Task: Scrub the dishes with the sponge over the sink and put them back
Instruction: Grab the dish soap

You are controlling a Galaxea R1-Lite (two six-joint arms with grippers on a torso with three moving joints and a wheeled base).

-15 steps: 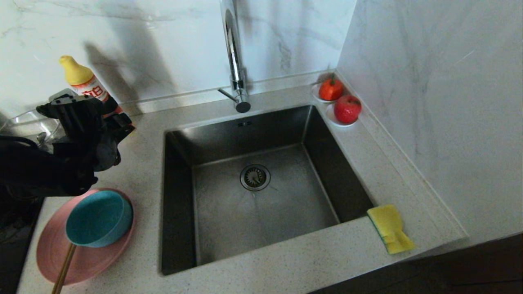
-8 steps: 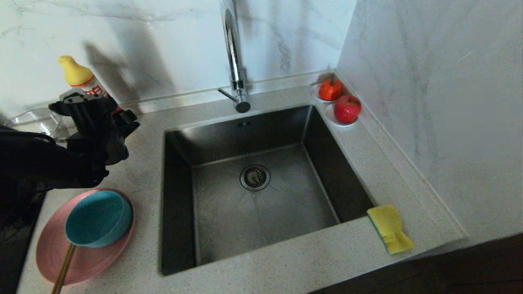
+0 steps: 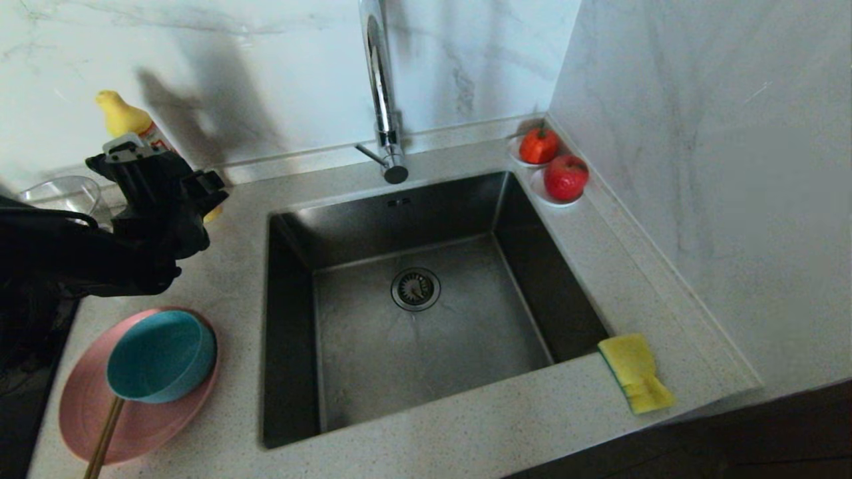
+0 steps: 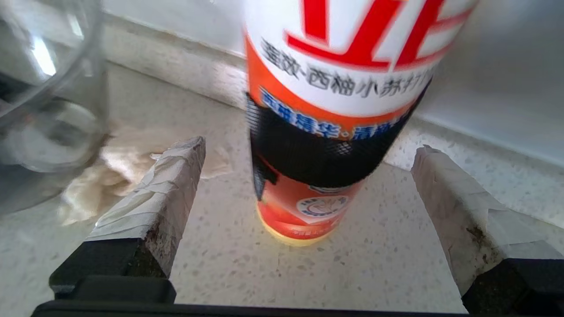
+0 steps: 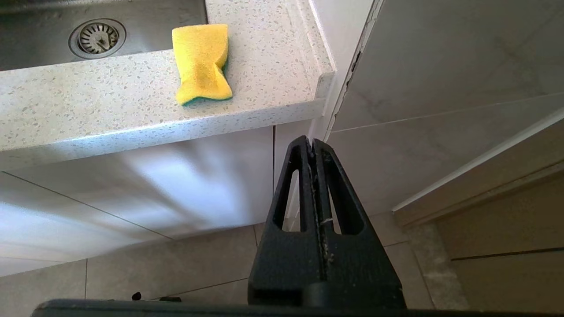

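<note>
My left gripper's fingers stop short of the detergent bottle's black band point(image 4: 325, 153) in the left wrist view, so they move toward it before closing.
On the counter left of the steel sink point(image 3: 373, 359) lies the pink plate point(image 3: 133, 426), carrying the teal bowl point(image 3: 160, 356) and brown chopsticks point(image 3: 103, 439). The yellow sponge point(image 3: 636, 372) point(image 5: 202, 61) rests on the counter at the sink's front right corner. Behind the plate, my left gripper point(image 3: 170, 166) point(image 4: 308, 147) is open around a detergent bottle point(image 3: 123, 113) point(image 4: 335, 110). The bottle stands upright between the taped fingers point(image 4: 172, 185), which do not touch it. My right gripper point(image 5: 313, 143) hangs shut and empty below the counter's front edge, near the sponge.
A clear glass jug point(image 3: 60, 193) point(image 4: 39, 88) and an off-white rag point(image 4: 123, 163) sit beside the bottle at the back left. The tall tap point(image 3: 383, 100) rises behind the sink. Two saucers with red fruit point(image 3: 552, 166) fill the back right corner by the wall.
My left gripper has moved toward the back wall and a little right, closing in on the bottle so it now hides the lower part. It stayed open. The right arm is still.
</note>
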